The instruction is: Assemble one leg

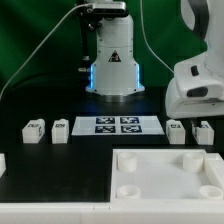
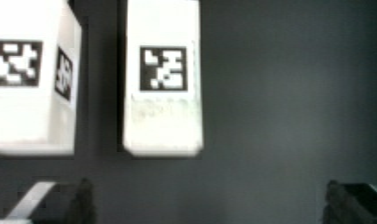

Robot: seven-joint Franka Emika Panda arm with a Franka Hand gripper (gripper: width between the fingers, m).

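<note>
The robot's gripper should go down about 4 cm and about 4 cm toward the white leg before it closes on the leg. Dark tabletop shows between its open fingers and the white leg's near end, so the gripper would miss the leg if it closed now.
Four small white legs with square tags lie on the black table. Two are at the exterior view's left [image 1: 33, 130] [image 1: 60, 129] and two at its right [image 1: 177, 131] [image 1: 203, 131]. The arm's white hand [image 1: 195, 88] hangs just above the right pair. In the wrist view two legs show side by side, both partly cut off [image 2: 28, 80]. My gripper [image 2: 206, 200] is open and empty, its dark fingertips [image 2: 60, 200] wide apart and clear of both legs.
The marker board [image 1: 117, 125] lies between the two pairs of legs. The large white tray-like part [image 1: 165, 172] with corner holes lies in front. A white robot base with a blue light [image 1: 113, 60] stands behind.
</note>
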